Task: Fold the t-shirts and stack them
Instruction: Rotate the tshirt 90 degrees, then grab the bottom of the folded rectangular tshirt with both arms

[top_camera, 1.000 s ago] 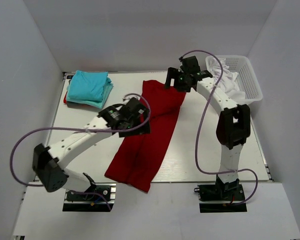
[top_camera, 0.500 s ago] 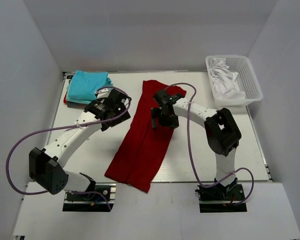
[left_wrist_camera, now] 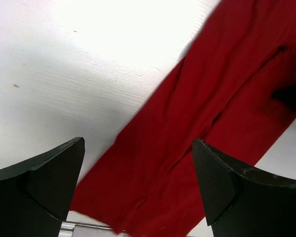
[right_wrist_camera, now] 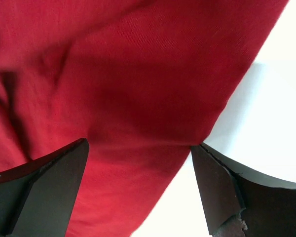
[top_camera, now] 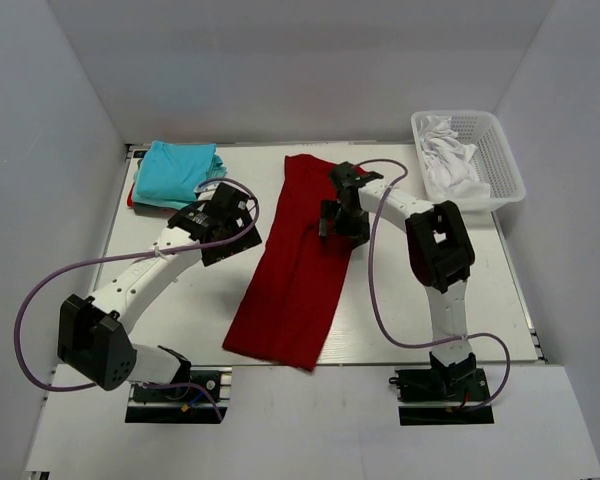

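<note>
Next, my left gripper grabs the t-shirt's front-end corner (top_camera: 230, 343) to fold the red t-shirt (top_camera: 295, 260), and its other corner stays free for my right gripper.
The dark red t-shirt (top_camera: 295, 260) lies on the white table as a long narrow strip, running from the back centre to the front edge. Folded turquoise t-shirts (top_camera: 175, 172) are stacked at the back left. My left gripper (top_camera: 230, 228) hovers just left of the red strip, open and empty; its wrist view shows the red shirt (left_wrist_camera: 212, 113) ahead between spread fingers (left_wrist_camera: 44, 182). My right gripper (top_camera: 335, 218) is open over the strip's right edge near the back, with red cloth (right_wrist_camera: 113, 74) below and between its fingers (right_wrist_camera: 222, 182), and nothing pinched.
A white mesh basket (top_camera: 505, 160) holding white cloth (top_camera: 450, 160) stands at the back right. Bare white table (top_camera: 420, 300) flanks the red strip on both sides. A sliver of red (top_camera: 131, 198) shows under the turquoise stack.
The right arm came down to the red shirt's right edge. The left arm drew off the shirt to its left. The shirt's lower end now lies straighter and further right.
</note>
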Robot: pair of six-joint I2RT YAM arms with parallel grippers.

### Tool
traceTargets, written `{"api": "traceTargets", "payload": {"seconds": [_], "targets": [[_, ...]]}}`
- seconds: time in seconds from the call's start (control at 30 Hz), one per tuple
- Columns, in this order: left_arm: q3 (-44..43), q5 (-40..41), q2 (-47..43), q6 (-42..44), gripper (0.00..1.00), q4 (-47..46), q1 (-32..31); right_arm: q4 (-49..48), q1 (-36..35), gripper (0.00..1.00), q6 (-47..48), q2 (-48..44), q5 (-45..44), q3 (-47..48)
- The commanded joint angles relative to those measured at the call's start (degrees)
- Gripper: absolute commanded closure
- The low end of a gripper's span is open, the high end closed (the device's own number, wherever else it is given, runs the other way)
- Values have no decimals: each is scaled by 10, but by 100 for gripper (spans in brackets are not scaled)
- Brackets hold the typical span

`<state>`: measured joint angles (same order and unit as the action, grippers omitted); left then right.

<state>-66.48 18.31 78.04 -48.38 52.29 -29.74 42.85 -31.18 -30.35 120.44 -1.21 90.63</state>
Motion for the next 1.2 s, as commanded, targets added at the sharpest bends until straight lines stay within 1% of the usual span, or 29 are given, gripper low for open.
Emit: {"api": "traceTargets", "payload": {"seconds": [0.0,0.03,0.07,0.13,0.17,0.2,0.27,0.3,0.33,0.37,0.4,0.43,0.47,0.5,0.53,0.57,0.6,0.63,0.67,0.7,0.73,0.77,0.8,0.83,0.87,0.9,1.0,1.03,1.17], "targets": [[0,-36,-18,34,0,-18,2,-31,63,10,49,85,0,63],[0,-43,-18,39,0,-18,2,-30,71,10,55,102,3,80],[0,-43,-12,39,0,-18,2,-30,94,10,62,111,7,131],[0,-77,-6,60,0,-39,2,-19,102,10,106,138,31,169],[8,-92,-6,68,0,-46,2,-11,106,10,121,141,40,223],[18,-133,0,92,0,-54,2,-6,104,10,169,144,50,235],[31,-190,9,118,0,-85,-3,-11,99,10,196,122,67,232],[45,-228,18,123,0,-92,-8,-20,96,10,225,92,86,222],[54,-251,18,139,0,-108,-8,-49,96,10,225,55,93,207],[74,-293,24,139,0,-116,-8,-60,96,10,227,35,108,150],[85,-314,24,139,0,-126,-14,-89,94,10,224,-15,109,127],[95,-331,24,139,0,-150,-14,-114,93,10,218,-66,107,52],[119,-365,24,139,0,-163,-20,-147,92,10,198,-119,105,23],[131,-381,19,139,0,-176,-20,-160,93,10,187,-145,104,-5],[141,-393,19,139,0,-185,-31,-174,93,10,180,-170,112,-89],[147,-398,19,139,0,-179,-31,-192,93,10,173,-234,115,-115],[156,-398,19,139,0,-169,-40,-190,93,10,146,-254,115,-141],[162,-405,12,133,0,-160,-49,-189,93,10,137,-273,121,-220],[185,-405,7,133,0,-160,-55,-187,92,10,103,-328,124,-249],[199,-405,1,123,0,-160,-61,-189,92,10,95,-347,140,-278],[211,-411,-4,123,0,-165,-75,-196,89,10,88,-390,156,-369],[229,-411,-10,117,0,-171,-82,-208,87,10,60,-434,203,-399],[229,-411,-10,117,0,-171,-88,-209,86,10,53,-479,220,-426],[229,-416,-3,117,0,-171,-94,-212,82,10,46,-498,233,-494],[229,-424,3,105,0,-177,-105,-210,82,10,23,-517,259,-511],[229,-424,8,105,0,-199,-111,-197,80,10,19,-569,268,-524],[244,-431,20,97,3,-233,-125,-160,75,10,9,-620,278,-572],[244,-411,30,90,4,-238,-125,-153,74,10,10,-624,276,-578],[249,-404,69,85,21,-243,-136,-154,73,10,15,-616,290,-623]]}}
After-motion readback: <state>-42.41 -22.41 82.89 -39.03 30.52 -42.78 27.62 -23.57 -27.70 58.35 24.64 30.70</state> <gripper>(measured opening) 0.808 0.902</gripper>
